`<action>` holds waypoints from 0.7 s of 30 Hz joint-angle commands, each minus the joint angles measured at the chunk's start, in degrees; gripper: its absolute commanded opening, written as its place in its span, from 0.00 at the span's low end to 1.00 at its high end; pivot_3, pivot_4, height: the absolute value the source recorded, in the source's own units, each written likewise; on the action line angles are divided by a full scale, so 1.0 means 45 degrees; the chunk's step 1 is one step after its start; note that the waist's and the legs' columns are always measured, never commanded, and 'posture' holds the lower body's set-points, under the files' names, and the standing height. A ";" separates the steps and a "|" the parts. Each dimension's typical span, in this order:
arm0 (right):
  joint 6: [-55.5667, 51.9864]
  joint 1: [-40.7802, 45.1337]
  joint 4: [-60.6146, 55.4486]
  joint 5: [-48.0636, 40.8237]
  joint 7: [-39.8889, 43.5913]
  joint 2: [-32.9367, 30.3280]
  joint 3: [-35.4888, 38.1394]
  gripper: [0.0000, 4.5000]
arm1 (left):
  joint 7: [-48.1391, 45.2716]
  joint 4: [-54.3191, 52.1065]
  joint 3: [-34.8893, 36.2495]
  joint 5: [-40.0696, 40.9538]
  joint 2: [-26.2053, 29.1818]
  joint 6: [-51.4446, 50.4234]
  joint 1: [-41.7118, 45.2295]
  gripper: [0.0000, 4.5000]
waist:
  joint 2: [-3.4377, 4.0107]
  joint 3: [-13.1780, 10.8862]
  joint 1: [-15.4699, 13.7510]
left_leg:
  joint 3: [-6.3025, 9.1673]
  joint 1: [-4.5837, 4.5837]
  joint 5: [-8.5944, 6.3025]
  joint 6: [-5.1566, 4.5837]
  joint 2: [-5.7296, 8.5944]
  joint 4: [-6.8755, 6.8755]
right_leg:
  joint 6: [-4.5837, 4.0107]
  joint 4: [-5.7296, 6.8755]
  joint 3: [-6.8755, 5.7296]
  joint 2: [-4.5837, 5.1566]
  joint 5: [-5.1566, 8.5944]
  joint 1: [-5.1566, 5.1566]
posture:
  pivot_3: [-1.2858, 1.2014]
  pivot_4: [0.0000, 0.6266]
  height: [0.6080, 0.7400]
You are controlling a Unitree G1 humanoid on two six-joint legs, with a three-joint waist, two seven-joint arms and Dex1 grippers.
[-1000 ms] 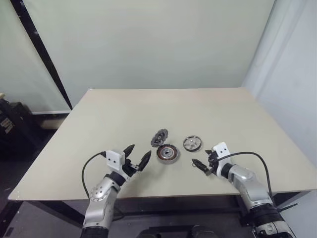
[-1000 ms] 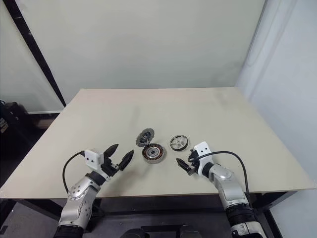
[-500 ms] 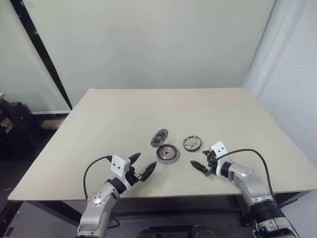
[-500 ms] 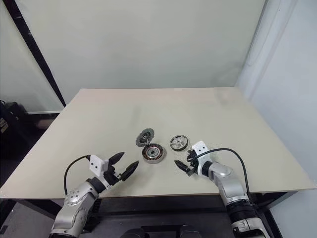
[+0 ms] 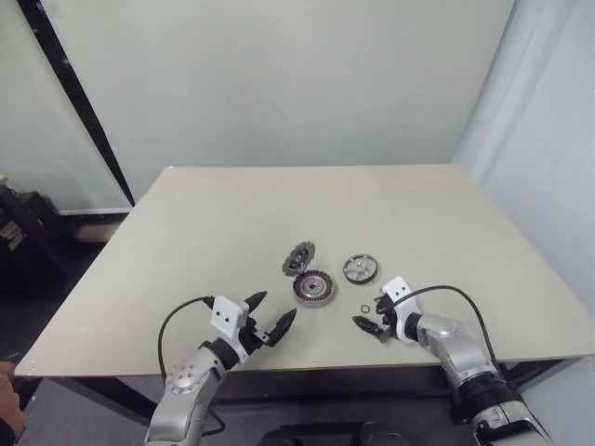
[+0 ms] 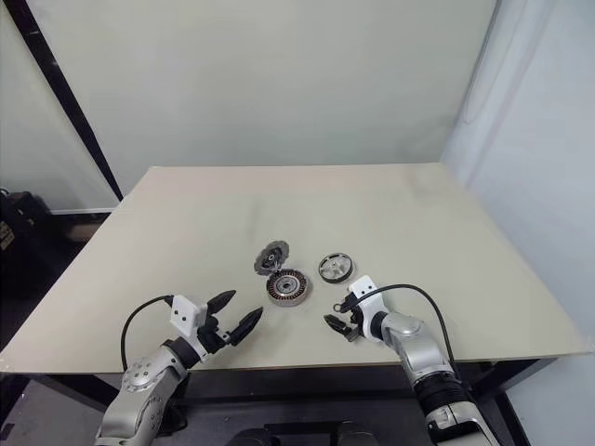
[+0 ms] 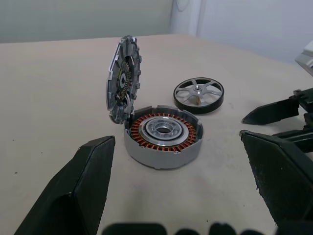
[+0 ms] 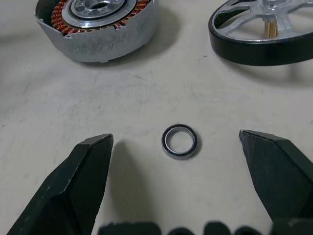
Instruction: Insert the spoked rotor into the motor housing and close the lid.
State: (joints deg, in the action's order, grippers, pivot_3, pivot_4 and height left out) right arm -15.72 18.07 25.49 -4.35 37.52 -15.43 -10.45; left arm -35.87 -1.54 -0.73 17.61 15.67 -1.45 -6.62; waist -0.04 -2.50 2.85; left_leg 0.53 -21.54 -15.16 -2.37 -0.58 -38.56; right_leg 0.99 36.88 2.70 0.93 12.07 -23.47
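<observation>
My right gripper grabs the small metal ring next, since the ring lies on the table between my open fingers.
The motor housing [image 5: 314, 287], a round metal cup with copper windings, sits mid-table. The lid [image 5: 299, 257] stands nearly on edge against the housing's far-left rim, toothed face toward the housing. The spoked rotor [image 5: 361, 268] lies flat just right of the housing. My left gripper [image 5: 272, 311] hovers open near the front edge, left of the housing and pointing at it. On the right, my right gripper [image 6: 340, 316] is open and tilted down, its fingertips on either side of a small metal ring [image 8: 179, 141] on the table in front of the rotor. Neither gripper holds anything.
The beige table [image 5: 214, 223] reaches back to a pale wall. Its front edge runs just below both grippers. A black cable [image 5: 451, 290] loops off the right wrist. Dark equipment [image 5: 23, 242] stands on the floor at far left.
The left gripper drew back toward the front edge and slightly right. The right gripper sank and shifted left, and the small ring now shows beside its fingertips. The motor parts stayed put.
</observation>
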 commanded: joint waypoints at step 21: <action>-0.0205 0.0468 -0.0933 -0.0237 -0.0191 -0.0059 0.0478 0.18 | -0.0017 -0.0315 0.0043 -0.0041 0.0118 0.0173 0.0466 1.00 | 0.0000 0.0000 -0.0003 | -0.0001 0.0000 0.0000 0.0000 0.0001 -0.0002 | 0.0000 0.0000 0.0001 0.0000 0.0000 0.0002 | 0.52 0.00 1.00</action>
State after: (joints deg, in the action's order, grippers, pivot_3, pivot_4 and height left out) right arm -16.36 18.25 24.89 -4.44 36.88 -15.81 -9.60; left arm -35.67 -1.73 -1.01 17.59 15.84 -1.53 -5.83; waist -0.04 -2.50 2.84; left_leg 0.52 -21.54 -15.16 -2.37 -0.58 -38.57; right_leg 0.99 36.88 2.70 0.93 12.07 -23.47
